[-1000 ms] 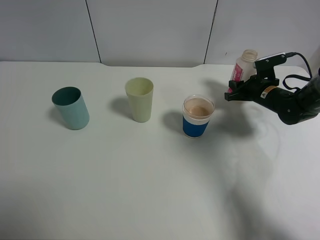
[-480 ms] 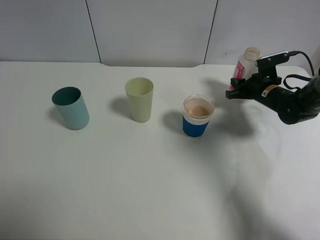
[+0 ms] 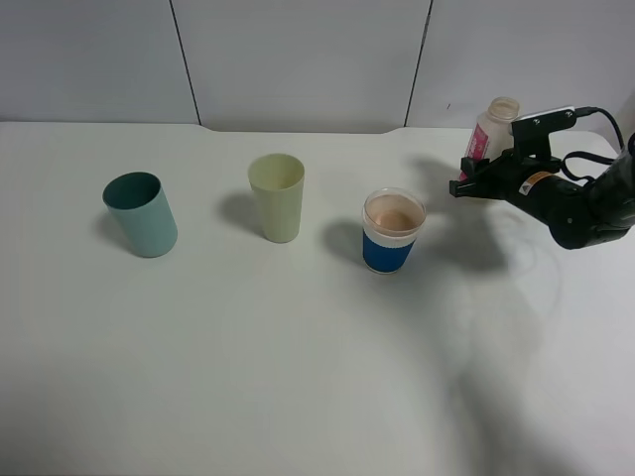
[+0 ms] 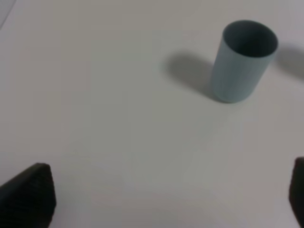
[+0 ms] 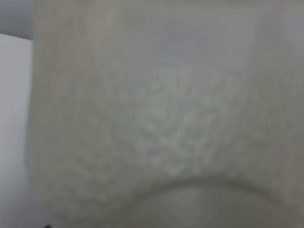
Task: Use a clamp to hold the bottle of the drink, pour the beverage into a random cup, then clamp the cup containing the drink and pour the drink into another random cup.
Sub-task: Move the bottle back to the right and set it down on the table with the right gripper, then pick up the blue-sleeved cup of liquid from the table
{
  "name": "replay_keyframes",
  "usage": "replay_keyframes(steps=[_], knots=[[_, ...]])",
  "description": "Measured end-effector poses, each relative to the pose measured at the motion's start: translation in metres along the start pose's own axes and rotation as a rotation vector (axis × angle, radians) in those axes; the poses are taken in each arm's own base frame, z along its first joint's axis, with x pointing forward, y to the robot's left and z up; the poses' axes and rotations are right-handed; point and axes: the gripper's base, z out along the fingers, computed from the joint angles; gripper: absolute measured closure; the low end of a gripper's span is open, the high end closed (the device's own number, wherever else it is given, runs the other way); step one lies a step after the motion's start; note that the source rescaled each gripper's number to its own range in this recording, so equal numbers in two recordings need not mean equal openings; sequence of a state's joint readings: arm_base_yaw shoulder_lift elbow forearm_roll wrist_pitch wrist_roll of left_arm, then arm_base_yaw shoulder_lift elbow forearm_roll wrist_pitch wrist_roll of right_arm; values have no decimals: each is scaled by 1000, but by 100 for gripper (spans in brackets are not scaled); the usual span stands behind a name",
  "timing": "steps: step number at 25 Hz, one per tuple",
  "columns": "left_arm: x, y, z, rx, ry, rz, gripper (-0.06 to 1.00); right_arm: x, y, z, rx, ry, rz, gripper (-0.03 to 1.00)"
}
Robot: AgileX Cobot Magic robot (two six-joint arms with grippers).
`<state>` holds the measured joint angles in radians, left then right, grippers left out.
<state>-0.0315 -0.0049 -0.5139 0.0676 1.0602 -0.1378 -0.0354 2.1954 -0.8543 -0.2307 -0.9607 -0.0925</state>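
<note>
I should open my right gripper: the drink bottle's base touches the white tabletop, so the drink bottle would stay upright.
The drink bottle [image 3: 492,126], whitish with a pink label and an open neck, stands nearly upright at the far right back, held in my right gripper [image 3: 480,175]. In the right wrist view the bottle's pale surface [image 5: 156,118] fills the frame, blurred. A clear cup with a blue band [image 3: 393,231] holds brown drink near the middle right. A cream cup [image 3: 277,196] and a teal cup [image 3: 141,214] stand to its left. My left gripper [image 4: 166,199] is open and empty, with the teal cup [image 4: 243,61] standing on the table beyond it; it is out of the exterior view.
The white table [image 3: 298,377] ends at a grey wall [image 3: 298,59] behind. The right arm's black body and cable [image 3: 585,203] sit at the right edge.
The right gripper has moved slightly right and back with the bottle, and the bottle has come more upright. The cups have not moved.
</note>
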Motion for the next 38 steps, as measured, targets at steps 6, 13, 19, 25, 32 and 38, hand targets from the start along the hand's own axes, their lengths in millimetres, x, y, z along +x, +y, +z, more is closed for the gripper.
replay_keyframes(steps=[6, 13, 19, 25, 32, 38], knots=[[0, 0, 0, 0, 0, 0, -6, 0, -1, 0, 13, 2, 9, 97], [0, 0, 0, 0, 0, 0, -6, 1, -4, 0, 41, 5, 29, 97], [0, 0, 0, 0, 0, 0, -6, 1, -4, 0, 45, 5, 49, 93], [0, 0, 0, 0, 0, 0, -6, 0, -4, 0, 47, -6, 100, 53], [0, 0, 0, 0, 0, 0, -6, -1, -4, 0, 48, -12, 105, 34], [0, 0, 0, 0, 0, 0, -6, -34, -14, -11, 95, 12, 104, 12]])
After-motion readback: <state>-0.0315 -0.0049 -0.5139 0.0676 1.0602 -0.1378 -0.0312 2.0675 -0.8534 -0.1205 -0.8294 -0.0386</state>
